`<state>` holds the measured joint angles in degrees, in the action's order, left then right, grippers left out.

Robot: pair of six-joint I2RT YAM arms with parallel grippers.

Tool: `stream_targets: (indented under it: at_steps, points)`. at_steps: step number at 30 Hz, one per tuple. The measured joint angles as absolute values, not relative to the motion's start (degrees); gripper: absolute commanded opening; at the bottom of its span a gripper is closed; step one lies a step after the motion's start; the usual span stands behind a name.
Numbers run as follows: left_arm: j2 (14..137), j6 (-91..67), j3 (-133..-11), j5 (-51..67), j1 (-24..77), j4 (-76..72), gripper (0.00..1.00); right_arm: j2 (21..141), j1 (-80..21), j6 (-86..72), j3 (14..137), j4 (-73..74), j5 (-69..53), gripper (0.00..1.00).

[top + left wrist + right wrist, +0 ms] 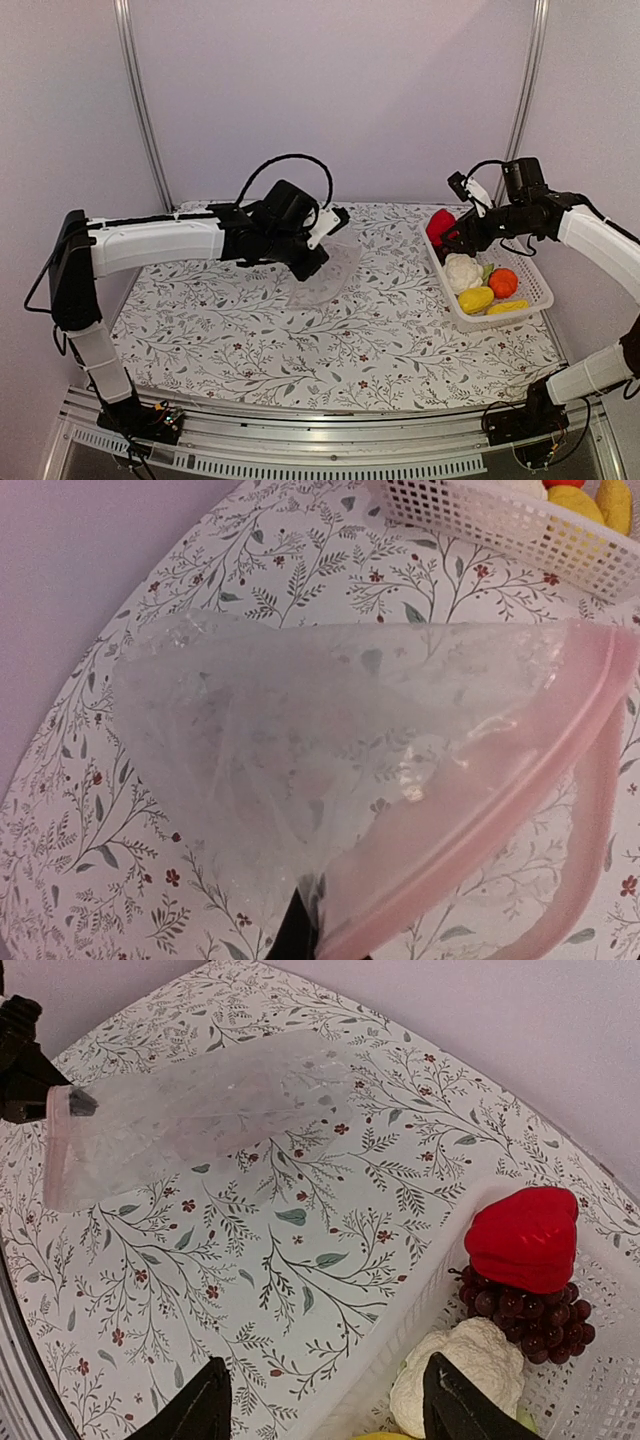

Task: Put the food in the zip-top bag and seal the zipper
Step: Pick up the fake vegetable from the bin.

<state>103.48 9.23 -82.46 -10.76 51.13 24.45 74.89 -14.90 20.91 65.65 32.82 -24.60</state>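
Observation:
The red pepper's far end needs to stay free to enter the zip-top bag (pixel 328 278), so my right gripper should grab the pepper across its sides next.
The transparent zip-top bag (pixel 328 278) lies on the table's middle, one edge lifted. My left gripper (pixel 315 262) is shut on it. In the left wrist view the bag (pixel 300 740) fills the frame, and its pink zipper strip (pixel 480 820) curves along the open mouth beside my dark fingertip (pixel 295 935). My right gripper (pixel 325 1415) is open and empty above the back left part of the white basket (pixel 420 1330). It is also in the top view (pixel 452 240). The basket holds the red pepper (pixel 525 1235), grapes (pixel 530 1310), cauliflower (pixel 465 1375), orange piece (pixel 503 283), lemon piece (pixel 476 299) and banana (pixel 508 307).
The white mesh basket (pixel 535 270) stands at the table's right edge. The floral tablecloth (pixel 250 340) covers the table. Walls and two metal posts close the back. My left arm stretches across from the left side.

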Motion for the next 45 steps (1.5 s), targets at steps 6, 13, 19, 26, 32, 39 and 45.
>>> stream_targets:
  at_steps: [6, 13, 19, 26, 32, 39, 45]
  points:
    - [99.3, 4.1, -79.0, -5.4, 51.1, 20.4, 0.0, 79.8, -9.2, 19.9, 66.0, 33.3, -23.9, 0.63]
    - [98.5, -0.7, -78.4, -2.6, 51.1, 16.8, 0.0, 88.4, -4.4, 15.2, 72.8, 33.9, -23.9, 0.77]
    - [98.5, -2.9, -77.8, -1.6, 51.8, 16.3, 0.0, 97.2, -2.9, 10.4, 81.6, 33.9, -24.9, 0.84]
    - [98.5, -3.5, -77.5, -1.0, 52.5, 15.4, 0.0, 106.6, -0.6, 5.5, 88.0, 34.3, -27.8, 0.86]
    - [98.5, -3.5, -77.1, -0.8, 52.5, 15.3, 0.0, 111.0, -0.3, 4.0, 89.6, 35.3, -31.8, 0.91]
    - [98.5, -3.5, -77.1, -0.6, 52.5, 15.3, 0.0, 114.7, -0.3, 3.3, 91.8, 35.7, -36.2, 0.93]
    - [98.5, -3.5, -77.1, 0.0, 52.8, 15.3, 0.0, 117.3, -0.3, 2.5, 93.6, 36.1, -38.5, 0.7]
